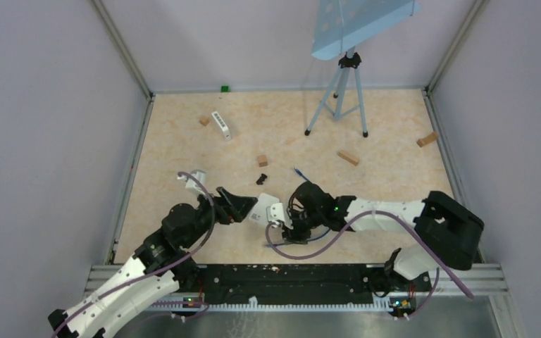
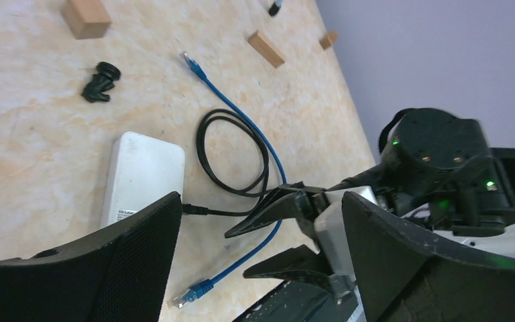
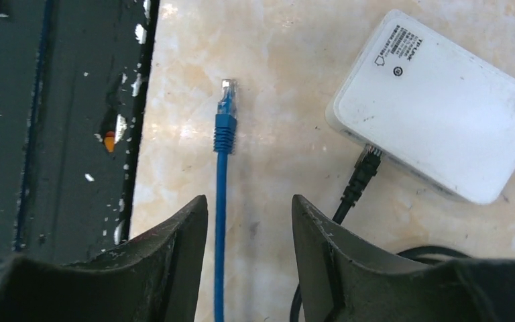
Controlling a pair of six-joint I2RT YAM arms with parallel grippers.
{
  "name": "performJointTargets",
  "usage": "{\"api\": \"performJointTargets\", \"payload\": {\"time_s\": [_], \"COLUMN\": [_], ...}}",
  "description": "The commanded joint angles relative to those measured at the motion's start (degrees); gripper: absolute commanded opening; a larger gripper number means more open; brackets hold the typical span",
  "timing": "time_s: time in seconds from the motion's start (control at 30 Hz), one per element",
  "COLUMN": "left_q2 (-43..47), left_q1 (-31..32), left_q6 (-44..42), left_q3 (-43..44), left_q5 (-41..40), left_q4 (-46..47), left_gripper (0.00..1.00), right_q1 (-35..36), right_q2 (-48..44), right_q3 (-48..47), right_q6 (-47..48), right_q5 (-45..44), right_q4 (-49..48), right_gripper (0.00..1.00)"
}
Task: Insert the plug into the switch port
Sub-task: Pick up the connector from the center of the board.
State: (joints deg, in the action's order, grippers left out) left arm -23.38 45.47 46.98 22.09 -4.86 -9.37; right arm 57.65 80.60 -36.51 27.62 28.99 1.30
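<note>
My right gripper's fingers are still too high above the blue cable point(image 3: 220, 204), so it is too early to close on it. The right gripper should lower about 3 cm first.
The white switch point(image 3: 442, 100) lies flat on the table; it also shows in the left wrist view point(image 2: 141, 174) and the top view point(image 1: 263, 209). A black cable's plug point(image 3: 364, 168) sits in a port on its side. A blue cable's plug point(image 3: 224, 111) lies loose on the table near the front rail, also seen in the left wrist view point(image 2: 188, 293). My right gripper point(image 3: 249, 208) is open and low over the table, with the blue cable running below the gap between its fingers, untouched. My left gripper point(image 2: 261, 201) is open and empty, just left of the switch point(image 1: 238, 208).
The black front rail point(image 3: 53, 134) runs close beside the blue plug. Several wooden blocks point(image 1: 348, 158), a small black part point(image 1: 261, 179), a white strip point(image 1: 221, 124) and a tripod point(image 1: 338, 91) stand farther back. The black cable is coiled point(image 2: 235, 154) beside the switch.
</note>
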Motion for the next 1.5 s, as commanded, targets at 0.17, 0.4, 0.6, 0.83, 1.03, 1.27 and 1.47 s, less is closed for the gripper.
{"api": "performJointTargets", "payload": {"time_s": [0.17, 0.4, 0.6, 0.83, 1.03, 1.27, 1.47], "left_q2": [11.49, 12.21, 12.69, 14.17, 14.49, 10.99, 10.98], "left_q1": [-0.08, -0.08, -0.05, -0.11, -0.05, -0.12, -0.11], "left_q6": [4.03, 3.89, 3.58, 0.26, -12.25, -15.93, -20.39], "left_q3": [1.03, 1.8, 2.48, 6.7, 6.21, 0.32, -4.89], "left_q5": [-10.42, -11.16, -11.81, -12.7, -2.94, 9.45, 17.57], "left_q4": [-15.72, -16.95, -17.59, -16.3, -2.18, 14.13, 25.95], "left_gripper": [0.95, 0.96, 0.96, 0.99, 0.99, 0.99, 0.99], "right_q1": [2.56, 5.78, 6.6, 6.62, 6.53, 6.08, 6.07], "right_q2": [10.51, 12.21, 11.48, 1.07, -15.39, -28.92, -38.95], "right_q3": [-8.29, -5.19, -4.01, -0.91, 6.11, 12.93, 22.69], "right_q6": [10.43, 7.83, 4.12, -3.59, -11.68, -14.69, -12.25], "right_q5": [-2.52, -7.86, -10.87, -22.43, -32.8, -34.71, -33.48], "right_q4": [9.1, 6.92, 4.08, -5.6, -18.63, -28.47, -42.83], "right_gripper": [0.47, 0.4, 0.0, 0.0, 0.0, 0.0, 0.0]}}
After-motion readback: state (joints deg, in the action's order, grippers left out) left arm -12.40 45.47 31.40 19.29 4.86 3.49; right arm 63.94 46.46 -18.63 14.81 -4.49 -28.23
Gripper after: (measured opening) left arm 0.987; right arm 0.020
